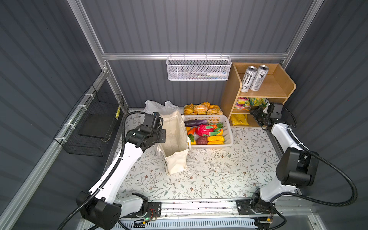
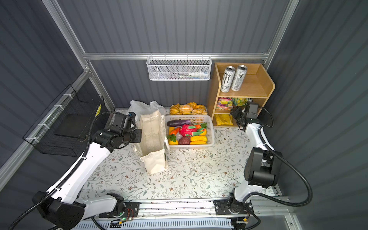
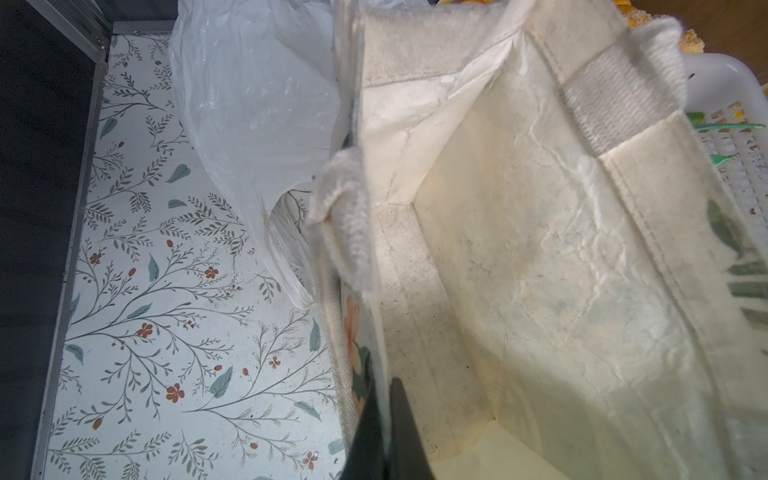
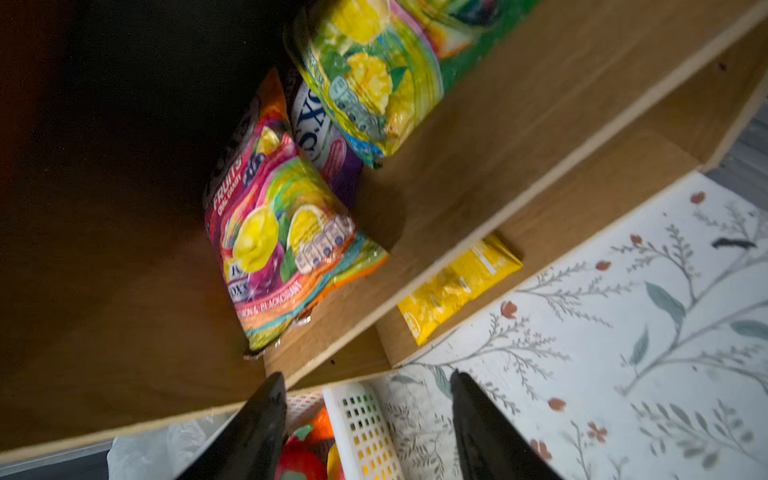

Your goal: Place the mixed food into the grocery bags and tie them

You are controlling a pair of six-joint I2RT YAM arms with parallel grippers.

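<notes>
The robot's right gripper should next grab the multicoloured packet (image 1: 242, 103) by its near end at the shelf's open front, so the packet's far end stays free to enter the tote (image 1: 175, 143).
The cream canvas tote (image 1: 175, 143) (image 2: 153, 145) stands open mid-table, nothing inside it in the left wrist view. My left gripper (image 1: 162, 135) (image 3: 386, 415) is shut on its near side wall (image 3: 540, 249). A crinkly white plastic bag (image 1: 153, 106) (image 3: 257, 104) lies behind it. Toy produce, including a purple eggplant (image 1: 196, 122), fills a white basket (image 1: 229, 131). My right gripper (image 1: 253, 114) (image 4: 368, 378) hangs open and empty before the wooden shelf (image 1: 278, 87), facing a multicoloured packet (image 4: 282, 241), a green-yellow packet (image 4: 365, 83) and a yellow packet (image 4: 457, 286).
Bread rolls (image 1: 203, 109) sit behind the white basket. Two tall cans (image 1: 253, 77) stand on the shelf's top level. A white mesh basket (image 1: 199, 68) hangs on the back wall and a black wire basket (image 1: 93, 127) on the left wall.
</notes>
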